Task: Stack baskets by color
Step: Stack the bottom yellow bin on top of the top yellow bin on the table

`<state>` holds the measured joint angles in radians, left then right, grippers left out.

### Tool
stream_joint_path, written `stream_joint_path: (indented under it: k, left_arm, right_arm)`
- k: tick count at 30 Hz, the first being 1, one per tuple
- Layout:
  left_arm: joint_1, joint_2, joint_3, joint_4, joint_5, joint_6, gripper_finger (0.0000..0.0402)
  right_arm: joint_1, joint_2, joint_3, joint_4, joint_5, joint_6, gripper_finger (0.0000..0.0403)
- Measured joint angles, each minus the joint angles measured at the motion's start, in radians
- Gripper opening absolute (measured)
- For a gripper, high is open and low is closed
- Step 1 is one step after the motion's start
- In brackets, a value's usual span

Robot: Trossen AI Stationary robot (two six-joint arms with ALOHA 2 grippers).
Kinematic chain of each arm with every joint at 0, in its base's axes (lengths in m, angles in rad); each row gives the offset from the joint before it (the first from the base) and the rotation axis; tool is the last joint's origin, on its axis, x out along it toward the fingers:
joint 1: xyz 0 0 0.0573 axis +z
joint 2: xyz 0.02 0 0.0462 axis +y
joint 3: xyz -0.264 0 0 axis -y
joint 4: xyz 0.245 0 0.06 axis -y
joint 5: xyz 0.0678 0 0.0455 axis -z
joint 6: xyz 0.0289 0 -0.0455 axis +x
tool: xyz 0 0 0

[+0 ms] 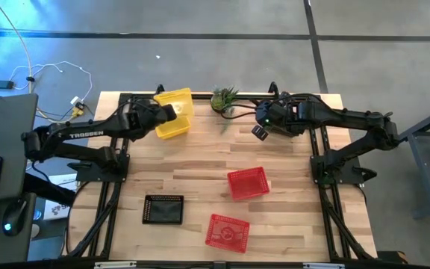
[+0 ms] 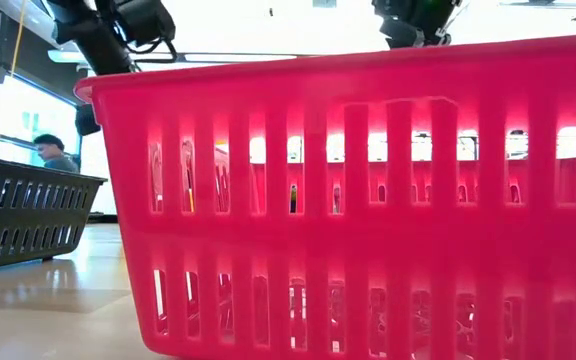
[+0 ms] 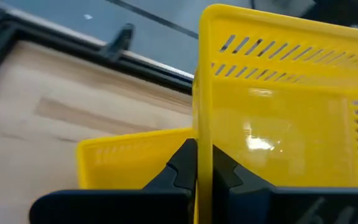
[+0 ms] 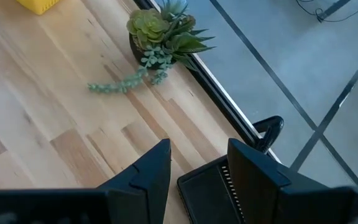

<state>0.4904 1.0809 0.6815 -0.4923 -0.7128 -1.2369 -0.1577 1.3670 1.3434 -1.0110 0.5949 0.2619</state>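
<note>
The tilted yellow basket has its far edge past the lower basket's rim, so it's too early to let go. My left gripper should keep hold and lower about 9 cm first, until the yellow basket nests inside, and only then open.
My left gripper (image 1: 167,112) (image 3: 202,171) is at the table's far left, shut on a yellow basket (image 1: 175,99) (image 3: 291,106). A second yellow basket (image 1: 172,127) (image 3: 129,158) sits on the table just below and nearer. My right gripper (image 1: 260,131) (image 4: 197,168) hangs open over the far middle, beside the potted plant (image 1: 224,98). A black slotted basket (image 4: 211,190) shows between its fingers. Two red baskets (image 1: 247,183) (image 1: 226,230) and a black basket (image 1: 163,209) rest flat on the near half of the table. My left gripper pinches one side wall of the yellow basket at its rim (image 3: 202,124), one finger inside the basket and one outside. The basket is roughly upright and held above the table, over the second yellow basket. Whether the two baskets touch I cannot tell. My right gripper does not touch the black basket.
The plant (image 4: 160,34) stands at the far edge, a trailing stem lying on the wood. In the low view the near red basket (image 2: 368,200) fills most of the picture, with the black one (image 2: 18,215) to its left. Bare wood lies in the table's middle. A person (image 2: 53,152) sits beyond the table.
</note>
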Motion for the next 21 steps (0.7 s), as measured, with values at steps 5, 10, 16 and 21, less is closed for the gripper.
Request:
stream_joint_path:
  k: [5,10,16,21]
  left_arm:
    - [-0.04,0.001,0.0,-0.09,-0.029,-0.159,0.0]
    - [-0.053,0.004,0.0,-0.199,-0.04,-0.286,0.0]
    - [-0.053,0.034,0.0,-0.287,-0.029,-0.375,0.0]
    - [-0.047,0.082,0.0,-0.283,-0.004,-0.384,0.0]
  right_arm:
    - [0.0,0.0,0.0,-0.011,0.0,0.0,0.0144]
    - [0.0,0.0,0.0,-0.045,0.0,0.034,0.0144]
    - [0.0,0.0,0.0,-0.071,0.0,0.052,0.0144]
    - [0.0,0.0,0.0,-0.07,0.0,0.053,0.0144]
